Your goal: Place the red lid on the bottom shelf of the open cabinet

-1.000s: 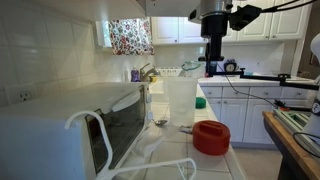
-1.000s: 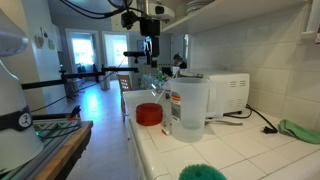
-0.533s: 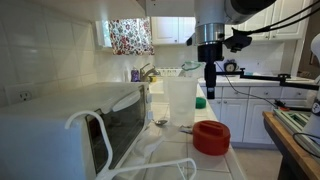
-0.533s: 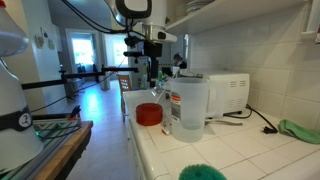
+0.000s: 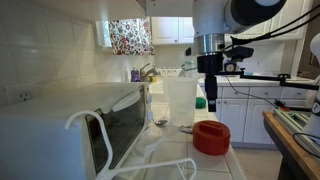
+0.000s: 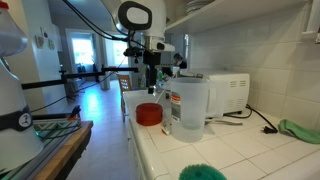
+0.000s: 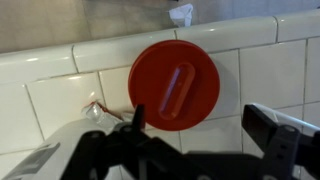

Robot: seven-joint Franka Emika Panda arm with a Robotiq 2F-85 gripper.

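Note:
It isn't time to close yet: there is a gap between my fingers and the top of the red lid (image 5: 211,137) (image 7: 173,83). My gripper should go lower first, then close on the lid.
The red lid (image 5: 211,137) lies flat on the white tiled counter, beside the clear plastic container (image 5: 180,100); it also shows in the exterior view from the opposite side (image 6: 149,114). My gripper (image 5: 211,95) hangs straight above the lid, apart from it, fingers pointing down (image 6: 150,86). In the wrist view the lid (image 7: 173,83) fills the middle, and the gripper (image 7: 200,120) is open and empty, one finger at each side of the lower picture. The pale underside of the open cabinet (image 6: 215,8) is overhead at the top right.
A white toaster oven (image 5: 70,125) stands against the wall behind the container (image 6: 190,105). A white clothes hanger is at the counter's front. A small green object (image 6: 200,172) lies near the counter edge, and a green cloth (image 6: 300,130) lies further along. A desk stands across the aisle.
The arm has come down and the gripper now hangs lower, closer above the red lid. The lid and the container have not moved.

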